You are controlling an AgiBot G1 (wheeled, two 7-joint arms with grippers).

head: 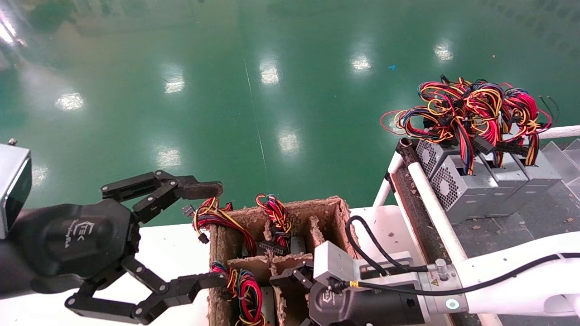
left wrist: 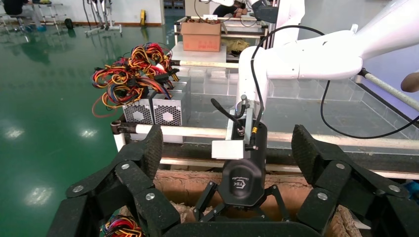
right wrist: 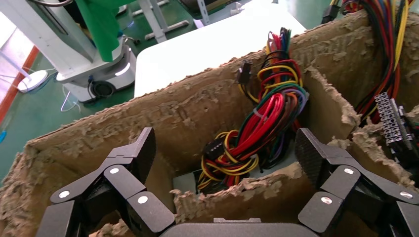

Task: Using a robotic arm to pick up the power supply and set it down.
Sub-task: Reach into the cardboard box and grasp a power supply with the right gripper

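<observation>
My right gripper moves forward toward the wire bundle, before it closes on the bundle, since the ragged divider [right wrist: 257, 190] sits between my fingers and the bundle.
A torn cardboard box [head: 337, 213] with dividers holds power supplies. One power supply [right wrist: 186, 180] lies in a near compartment, grey top under its red, yellow and black wire bundle [right wrist: 257, 131] [head: 245, 290]. My right gripper [head: 284, 299] [right wrist: 226, 154] hovers open at the box's near side, a ragged divider [right wrist: 257, 190] between its jaws and that bundle; nothing is held. My left gripper [head: 204, 236] [left wrist: 227, 153] hangs wide open and empty just left of the box, facing the right gripper's black body [left wrist: 242, 181].
Several more grey power supplies [head: 457, 190] [left wrist: 158, 109] stand in a row on a railed shelf [head: 432, 203] at the right, their wires [head: 471, 111] piled on top. A white table [head: 172, 253] carries the box. Green floor lies beyond.
</observation>
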